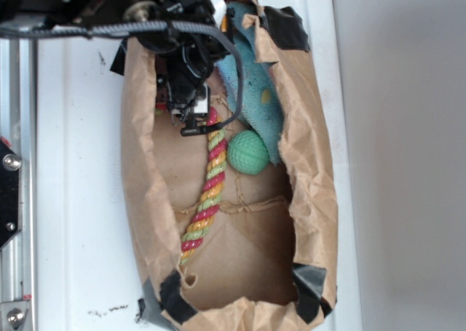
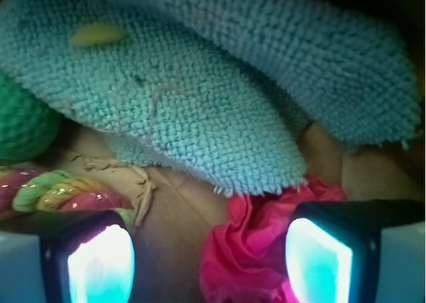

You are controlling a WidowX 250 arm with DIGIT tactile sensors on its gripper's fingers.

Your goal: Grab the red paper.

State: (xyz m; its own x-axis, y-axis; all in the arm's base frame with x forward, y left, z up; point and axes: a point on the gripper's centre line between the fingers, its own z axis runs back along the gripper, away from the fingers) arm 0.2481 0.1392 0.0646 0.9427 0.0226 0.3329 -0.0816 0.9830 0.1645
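Next, my gripper grabs the wad by its ruffled folds to draw the red paper out from the blue cloth's edge.
The red paper is a ruffled bright red wad on the floor of the brown paper bag. In the wrist view it lies between my fingers, close against the right finger and partly tucked under the edge of a blue cloth. My gripper is open, with the jaws wide apart and the left finger over the end of the twisted rope. In the exterior view the gripper is down inside the bag's upper end and hides the red paper.
A red, yellow and green twisted rope runs down the bag from under the left finger. A green ball rests against the blue cloth. The bag's crumpled walls rise on both sides. A white tabletop surrounds it.
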